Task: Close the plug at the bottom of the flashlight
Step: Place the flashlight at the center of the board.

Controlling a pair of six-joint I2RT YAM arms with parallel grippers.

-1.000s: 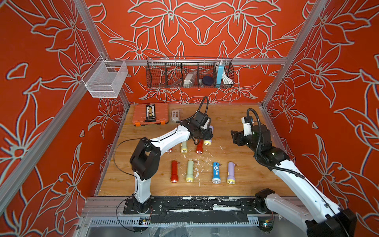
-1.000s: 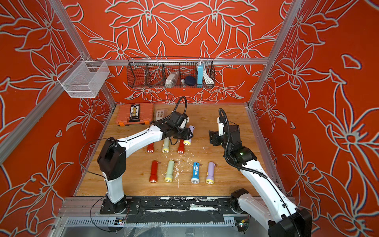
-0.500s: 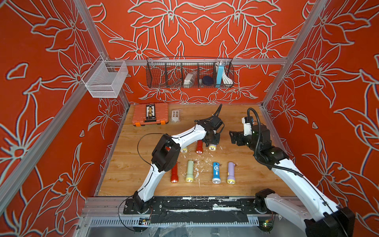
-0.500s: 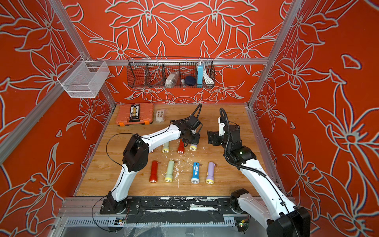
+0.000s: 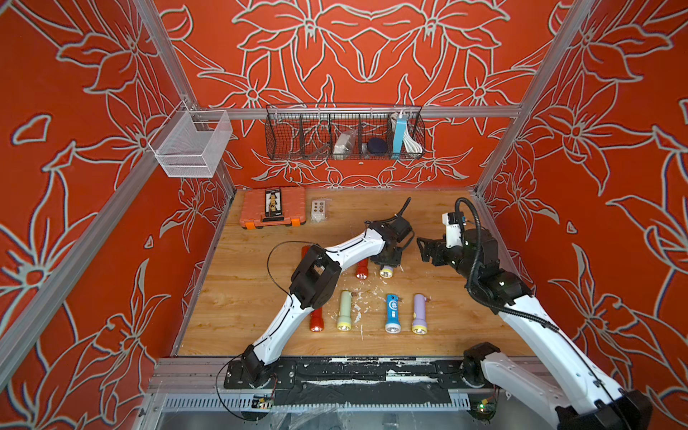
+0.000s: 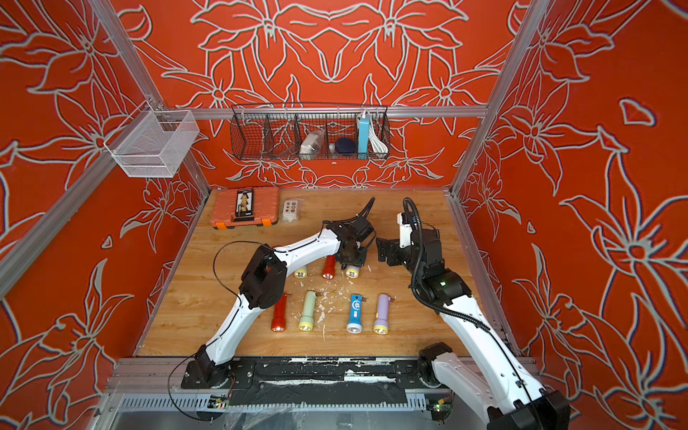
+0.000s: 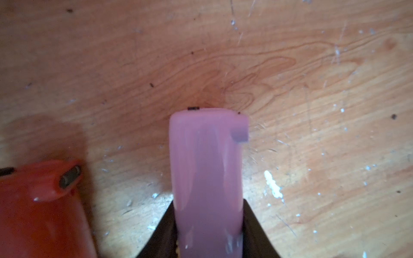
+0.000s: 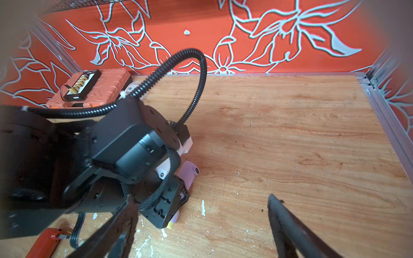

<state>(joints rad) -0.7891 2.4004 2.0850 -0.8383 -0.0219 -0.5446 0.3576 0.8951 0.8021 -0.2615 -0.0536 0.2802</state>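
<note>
My left gripper opens now, since the lilac flashlight is low over the flat table.
A lilac flashlight with a yellow head lies low over the wooden table, and my left gripper is shut on its body. Its bottom end points toward the back wall. A small flap, the plug, sits at one corner of that end, and a dark port shows on the end face. In both top views the left gripper covers most of the flashlight. My right gripper hangs open just to the right, holding nothing.
A red flashlight lies right beside the held one. Red, green, blue and lilac flashlights lie in a front row. An orange case and a small white pack sit at the back left. White flecks dot the table.
My left arm has swung right and toward the front, bringing the lilac flashlight down next to the red one. The right gripper has stayed open.
</note>
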